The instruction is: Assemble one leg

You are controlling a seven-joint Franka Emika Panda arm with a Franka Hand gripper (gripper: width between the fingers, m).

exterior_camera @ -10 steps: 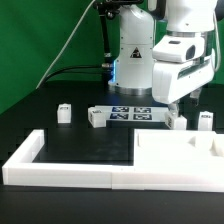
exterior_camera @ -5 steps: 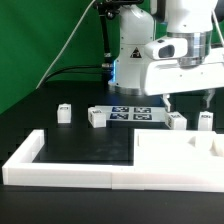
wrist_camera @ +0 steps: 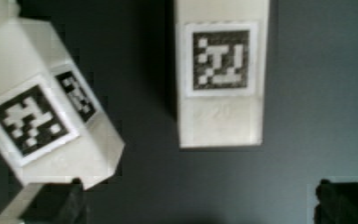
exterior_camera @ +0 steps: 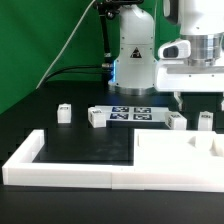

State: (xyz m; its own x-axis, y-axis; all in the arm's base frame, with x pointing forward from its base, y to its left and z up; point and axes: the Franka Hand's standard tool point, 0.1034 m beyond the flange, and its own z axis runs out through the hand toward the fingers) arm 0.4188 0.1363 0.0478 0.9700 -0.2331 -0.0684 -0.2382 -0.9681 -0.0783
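Note:
My fingers hang high above the straight white leg (wrist_camera: 220, 85) with its square tag, so my gripper moves lower next before closing on the leg.
Four small white legs with square tags lie on the black table in the exterior view: one at the left (exterior_camera: 64, 112), one by the marker board (exterior_camera: 96, 118), and two at the right (exterior_camera: 176, 120) (exterior_camera: 205, 120). My gripper (exterior_camera: 197, 101) hangs open and empty just above the two right legs, touching neither. The wrist view looks down on those two legs, one lying straight (wrist_camera: 220, 85) and one slanted (wrist_camera: 51, 115). My gripper (wrist_camera: 197, 205) shows only its dark fingertips (wrist_camera: 350, 200) at the picture's edge, wide apart with nothing between them.
The marker board (exterior_camera: 130, 113) lies between the leg pairs. A large flat white panel (exterior_camera: 180, 152) lies at the front right inside a long white L-shaped border wall (exterior_camera: 60, 168). The robot base (exterior_camera: 130, 60) stands behind the marker board.
The gripper has sunk slightly and shifted toward the exterior view's right, from over the inner right leg to above both right legs. The legs have not moved.

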